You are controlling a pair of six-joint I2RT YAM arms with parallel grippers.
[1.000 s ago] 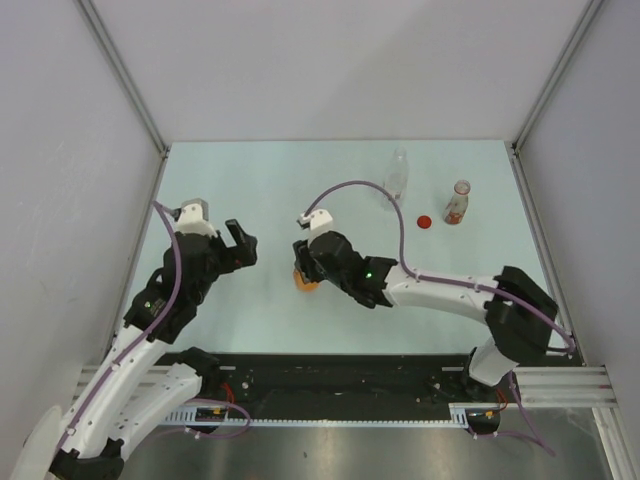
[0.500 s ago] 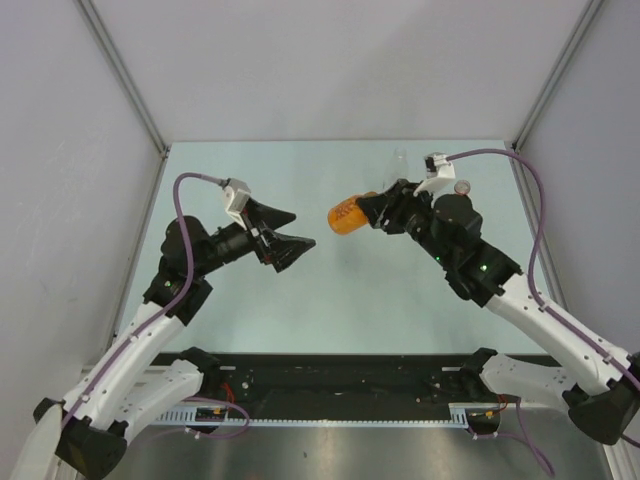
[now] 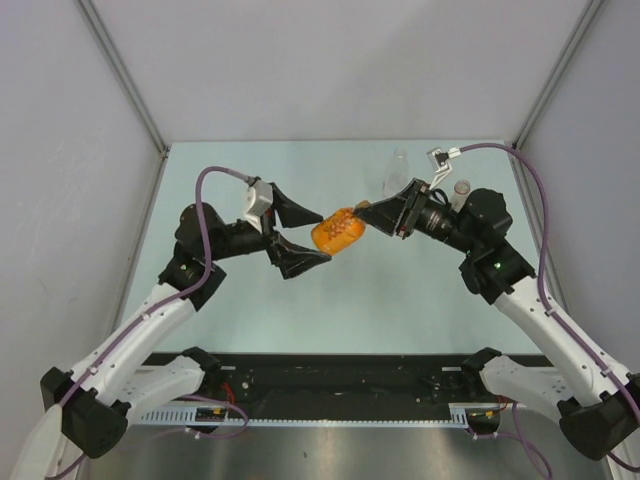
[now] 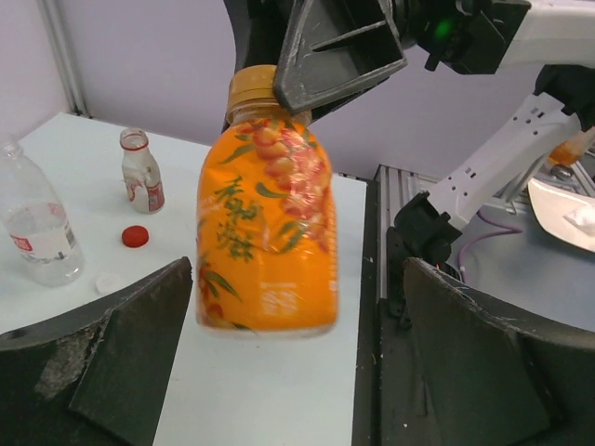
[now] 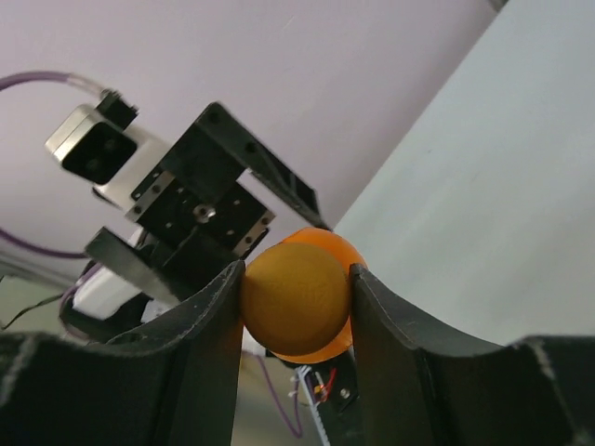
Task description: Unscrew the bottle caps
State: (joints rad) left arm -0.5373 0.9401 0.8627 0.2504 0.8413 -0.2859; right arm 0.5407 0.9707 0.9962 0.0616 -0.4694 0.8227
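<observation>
The squat orange bottle has to keep the orange cap (image 4: 251, 85) free to unscrew. My left gripper will next grab the bottle around its body (image 4: 267, 243) from the side of the bottle's base.
My right gripper (image 3: 363, 211) is shut on the orange cap (image 5: 296, 299) of the squat orange bottle (image 3: 336, 232) and holds it sideways in the air over the table's middle. The left gripper (image 3: 322, 238) is open, its fingers (image 4: 121, 353) on either side of the bottle's base (image 4: 265, 232) without touching it. The cap (image 4: 251, 85) shows between the right fingers. On the table behind stand a clear bottle with a pale label (image 4: 33, 223) and a small open bottle with a red neck ring (image 4: 141, 172). A red cap (image 4: 135, 236) and a white cap (image 4: 109, 282) lie loose beside them.
The clear bottle (image 3: 397, 175) and the small bottle (image 3: 460, 193) stand at the back right of the pale green table (image 3: 250, 180), just behind the right arm. White walls enclose the table on three sides. A black rail (image 3: 330, 375) runs along its near edge.
The right gripper has carried the orange bottle up towards the left gripper. The left gripper has moved right, so its open fingers now flank the bottle's base.
</observation>
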